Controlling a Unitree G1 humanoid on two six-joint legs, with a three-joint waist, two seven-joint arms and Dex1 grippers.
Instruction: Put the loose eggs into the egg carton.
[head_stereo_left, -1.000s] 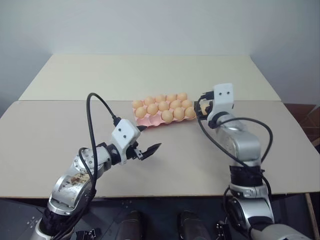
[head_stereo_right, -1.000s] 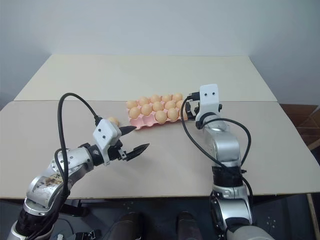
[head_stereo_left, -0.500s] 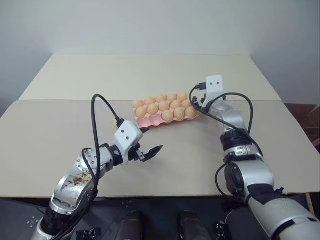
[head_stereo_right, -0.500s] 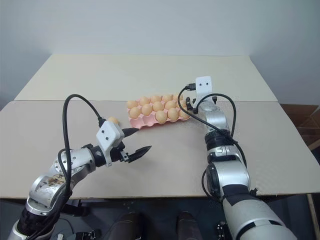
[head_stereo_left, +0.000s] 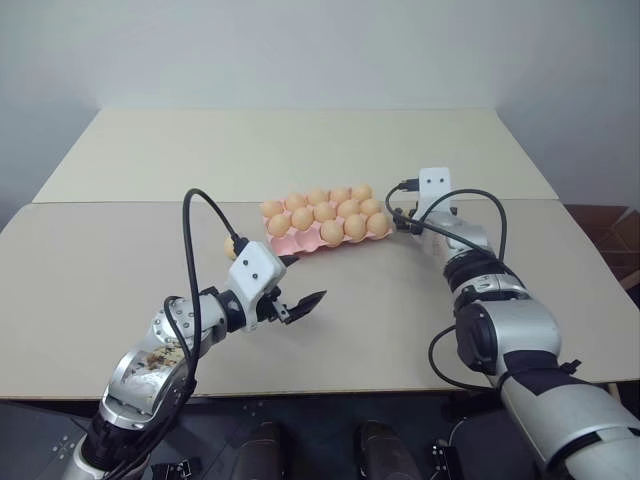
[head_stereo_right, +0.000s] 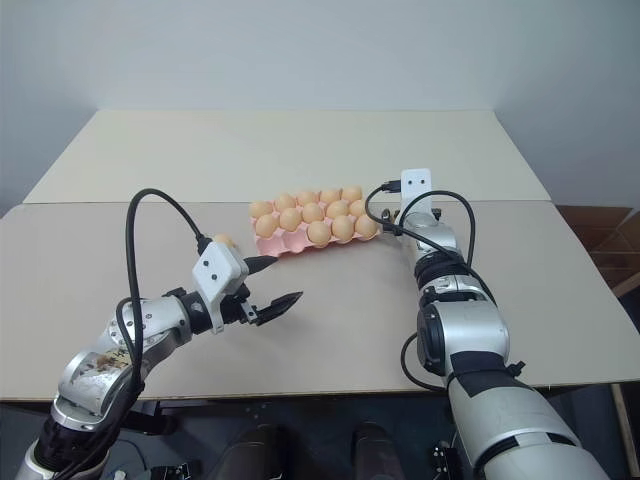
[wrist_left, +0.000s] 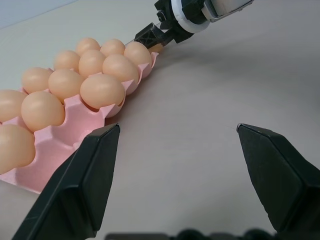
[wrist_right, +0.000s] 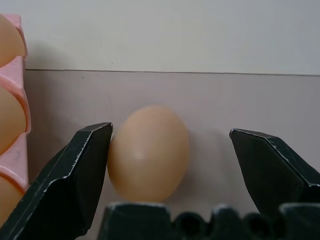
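Note:
My right gripper's fingers reach down on both sides of the loose egg, so it is time to close now. Closing now would catch the egg.
The pink egg carton lies mid-table, its cups holding several tan eggs. One loose egg rests on the table just past the carton's right end. It lies between the open fingers of my right gripper, close against one finger. From the head, my right gripper sits low at that end of the carton. The left wrist view shows the same egg beside it. Another loose egg lies left of the carton, behind my left gripper. That gripper hovers open and empty in front of the carton.
The table is two pale boards joined by a seam that runs just behind the carton. Bare tabletop lies between the two arms. A black cable loops above the left wrist.
My right arm has stretched forward and sunk, bringing its gripper down to the table at the carton's right end. The left arm has not moved.

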